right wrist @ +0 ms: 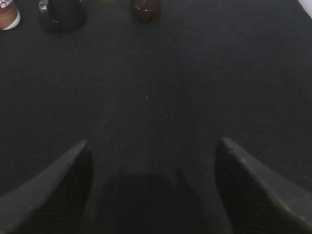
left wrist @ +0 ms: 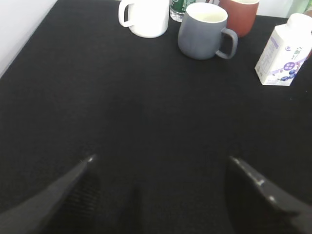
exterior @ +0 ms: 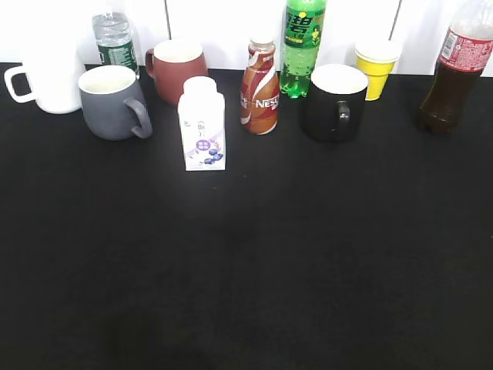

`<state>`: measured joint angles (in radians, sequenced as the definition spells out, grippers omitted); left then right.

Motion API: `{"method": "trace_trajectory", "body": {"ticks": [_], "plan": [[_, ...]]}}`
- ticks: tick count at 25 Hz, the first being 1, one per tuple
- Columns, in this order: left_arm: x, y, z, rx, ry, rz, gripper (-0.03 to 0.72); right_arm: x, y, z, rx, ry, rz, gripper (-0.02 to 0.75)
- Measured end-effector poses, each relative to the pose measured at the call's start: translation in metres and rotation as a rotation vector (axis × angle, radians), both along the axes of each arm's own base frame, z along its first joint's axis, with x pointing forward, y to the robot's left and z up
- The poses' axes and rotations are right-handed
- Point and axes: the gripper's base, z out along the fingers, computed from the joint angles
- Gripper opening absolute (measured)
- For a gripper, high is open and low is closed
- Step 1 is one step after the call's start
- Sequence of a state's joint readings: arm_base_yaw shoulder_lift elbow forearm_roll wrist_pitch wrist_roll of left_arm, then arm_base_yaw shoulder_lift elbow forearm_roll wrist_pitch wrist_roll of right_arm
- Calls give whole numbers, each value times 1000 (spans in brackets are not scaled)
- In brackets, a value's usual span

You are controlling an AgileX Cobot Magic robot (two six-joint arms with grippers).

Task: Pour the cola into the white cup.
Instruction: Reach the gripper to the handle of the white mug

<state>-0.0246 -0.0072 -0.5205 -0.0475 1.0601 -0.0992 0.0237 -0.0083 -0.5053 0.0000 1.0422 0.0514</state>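
Note:
The grey mug (exterior: 112,109) crowds one side of the white cup, so the left gripper should next grab the cup by its loop handle (exterior: 10,84), which sticks out into open space.
The cola bottle (exterior: 453,73), dark liquid with a red label, stands at the far right back of the black table; its top is cut off. Its base shows in the right wrist view (right wrist: 145,9). The white cup (exterior: 48,83) stands at the far left back, handle to the left, and shows in the left wrist view (left wrist: 145,17). My left gripper (left wrist: 161,163) is open and empty, high over bare cloth well in front of the cups. My right gripper (right wrist: 152,146) is open and empty over bare cloth, far in front of the cola. Neither gripper shows in the exterior view.
Along the back stand a water bottle (exterior: 115,38), grey mug (exterior: 114,102), red-brown mug (exterior: 176,69), white milk carton (exterior: 203,125), Nescafe bottle (exterior: 259,89), green soda bottle (exterior: 302,46), black mug (exterior: 333,102) and yellow paper cup (exterior: 377,66). The black tablecloth (exterior: 246,270) spreads across the front.

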Motion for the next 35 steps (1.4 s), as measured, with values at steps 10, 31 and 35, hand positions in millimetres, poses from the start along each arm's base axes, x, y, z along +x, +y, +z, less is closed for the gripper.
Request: {"method": "trace_trajectory", "body": {"ticks": [10, 31, 35], "plan": [[52, 4, 52, 71, -395, 45, 486, 0, 0, 0, -1, 0, 0, 592], [385, 26, -135, 102, -241, 166, 429, 0, 0, 0, -2, 0, 1, 592], [413, 28, -148, 95, -242, 178, 426, 0, 0, 0, -2, 0, 1, 592]]}}
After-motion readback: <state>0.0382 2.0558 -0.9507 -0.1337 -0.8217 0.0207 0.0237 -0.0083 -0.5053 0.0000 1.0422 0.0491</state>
